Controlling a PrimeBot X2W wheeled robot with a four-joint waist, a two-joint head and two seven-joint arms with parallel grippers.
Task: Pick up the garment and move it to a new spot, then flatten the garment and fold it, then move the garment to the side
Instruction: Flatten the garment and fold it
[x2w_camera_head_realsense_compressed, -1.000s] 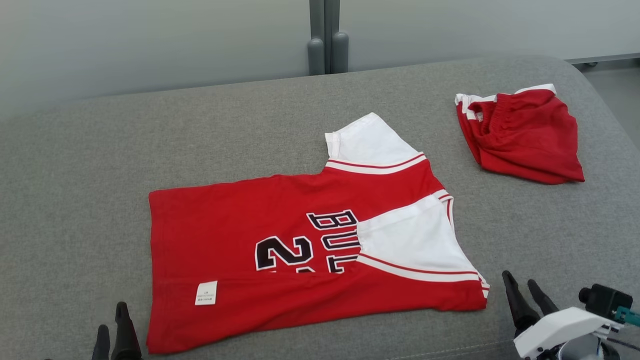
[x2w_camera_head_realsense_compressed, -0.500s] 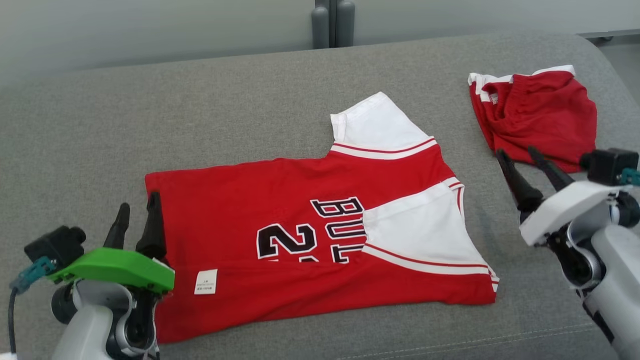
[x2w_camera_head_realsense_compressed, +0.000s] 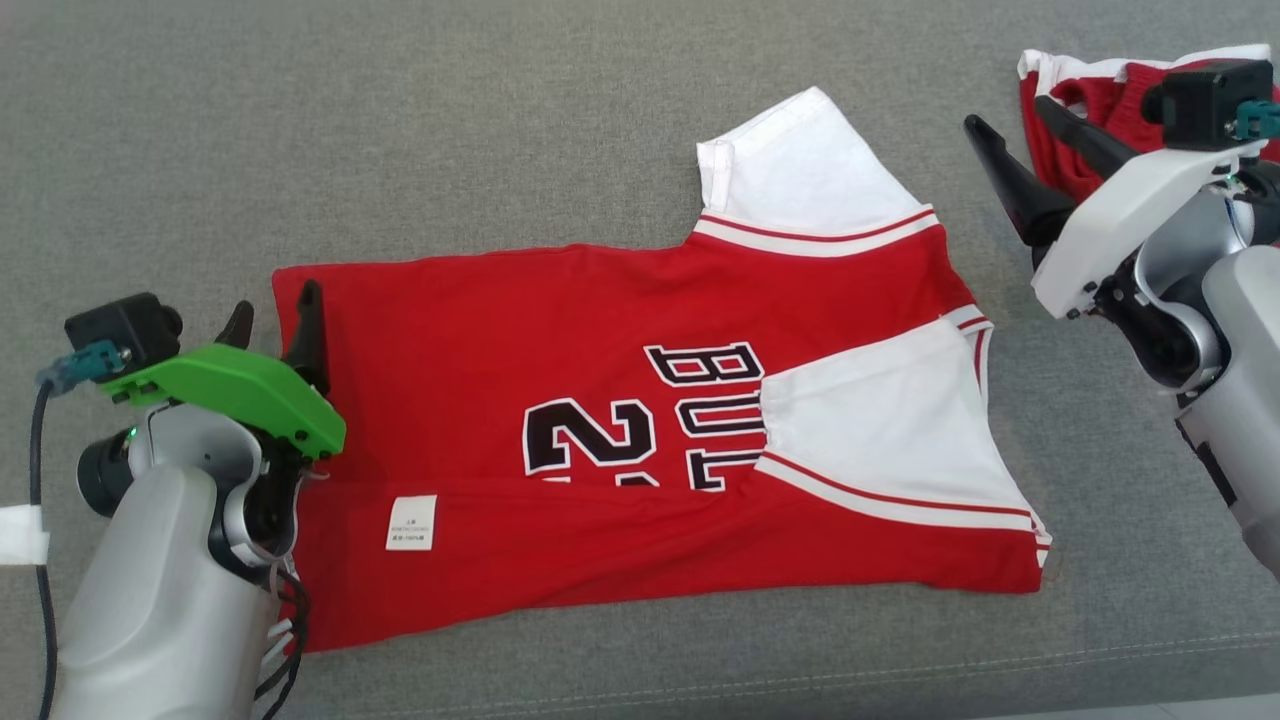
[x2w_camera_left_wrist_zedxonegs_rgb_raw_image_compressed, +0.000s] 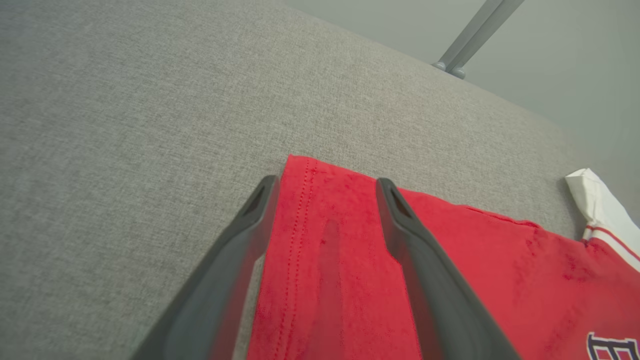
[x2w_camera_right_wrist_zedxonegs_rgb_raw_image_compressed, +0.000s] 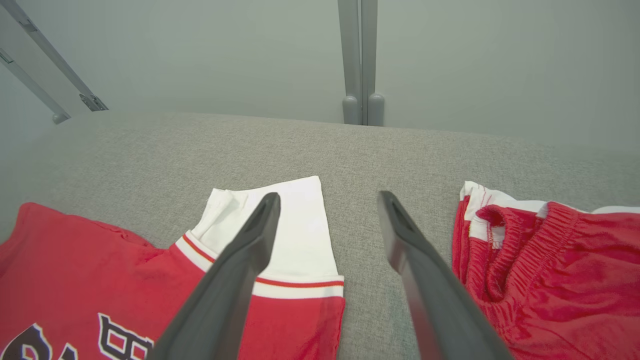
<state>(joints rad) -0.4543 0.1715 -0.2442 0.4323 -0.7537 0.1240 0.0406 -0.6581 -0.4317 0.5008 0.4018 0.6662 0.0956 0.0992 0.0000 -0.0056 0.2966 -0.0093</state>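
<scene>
The jersey should be folded over toward its white label (x2w_camera_head_realsense_compressed: 411, 523), so my left gripper needs to pinch it by its unfolded hem corner (x2w_camera_head_realsense_compressed: 288, 283) next.
The garment is a red jersey (x2w_camera_head_realsense_compressed: 480, 400) with white sleeves and black lettering, lying flat on the grey cushion (x2w_camera_head_realsense_compressed: 500, 150). Its near long edge is folded over, showing a white label, and one sleeve lies across the chest. My left gripper (x2w_camera_head_realsense_compressed: 275, 310) hovers open over the jersey's far left hem corner; in the left wrist view the hem (x2w_camera_left_wrist_zedxonegs_rgb_raw_image_compressed: 300, 210) runs between the fingers of the gripper (x2w_camera_left_wrist_zedxonegs_rgb_raw_image_compressed: 325, 185). My right gripper (x2w_camera_head_realsense_compressed: 1010, 115) is open at the right, its fingers (x2w_camera_right_wrist_zedxonegs_rgb_raw_image_compressed: 240, 270) straddling the edge of the far white sleeve (x2w_camera_right_wrist_zedxonegs_rgb_raw_image_compressed: 300, 220) and bare cushion.
A crumpled pair of red shorts (x2w_camera_head_realsense_compressed: 1100, 95) with white trim lies at the far right, close beside the right gripper, also in the right wrist view (x2w_camera_right_wrist_zedxonegs_rgb_raw_image_compressed: 560, 270). The cushion's front seam runs along the bottom. A grey wall with a vertical post (x2w_camera_right_wrist_zedxonegs_rgb_raw_image_compressed: 360, 60) stands behind.
The head camera has tilted down and closer. Both arms have come up from the bottom edge: the left gripper now sits over the hem corner, the right beside the far sleeve and shorts.
</scene>
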